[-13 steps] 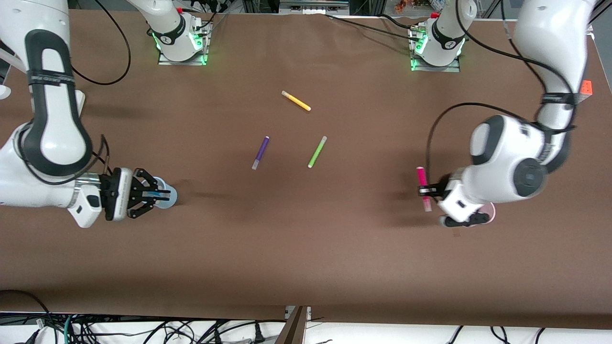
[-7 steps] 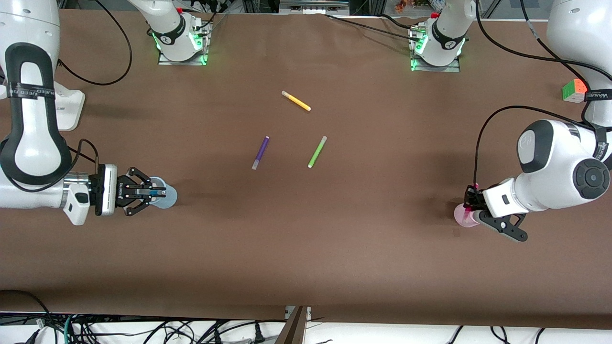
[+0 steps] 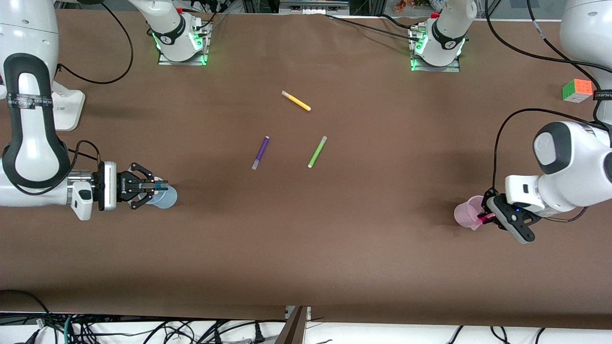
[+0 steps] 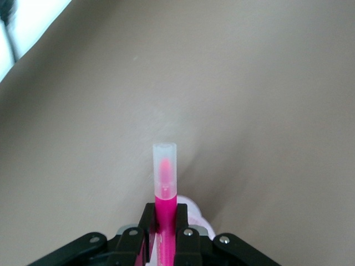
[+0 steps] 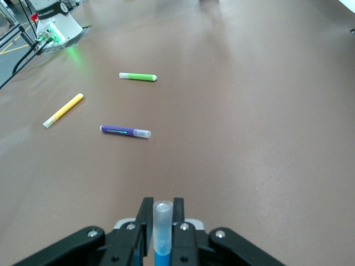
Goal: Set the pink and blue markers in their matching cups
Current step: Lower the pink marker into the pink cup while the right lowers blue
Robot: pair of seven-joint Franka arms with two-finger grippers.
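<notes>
The pink marker's lower part stands at the light pink cup's rim, short of the cup's opening, so the left gripper needs to keep holding the marker and lower it about 6 cm before it's time to let go.
My right gripper point(image 3: 158, 187) is shut on the blue marker point(image 5: 162, 224), which stands upright with its pale cap on top, over the light blue cup point(image 3: 167, 197). Only a pale edge of that cup point(image 5: 192, 223) shows past the fingers in the right wrist view. My left gripper point(image 3: 484, 217) is shut on the pink marker point(image 4: 165, 191), cap up, at the rim of the light pink cup point(image 3: 466, 213). The cup's rim point(image 4: 193, 215) shows just below the fingers. How deep either marker reaches into its cup is hidden.
A purple pen point(image 3: 260, 152), a green pen point(image 3: 317, 151) and a yellow pen point(image 3: 296, 101) lie mid-table. A colored cube point(image 3: 577, 90) sits at the left arm's end. A white stand point(image 3: 67, 111) sits at the right arm's end.
My left gripper carried the pink marker from beside the pink cup over to its rim. The cup is now uncovered. My right gripper drew back slightly, still holding the blue marker over the blue cup.
</notes>
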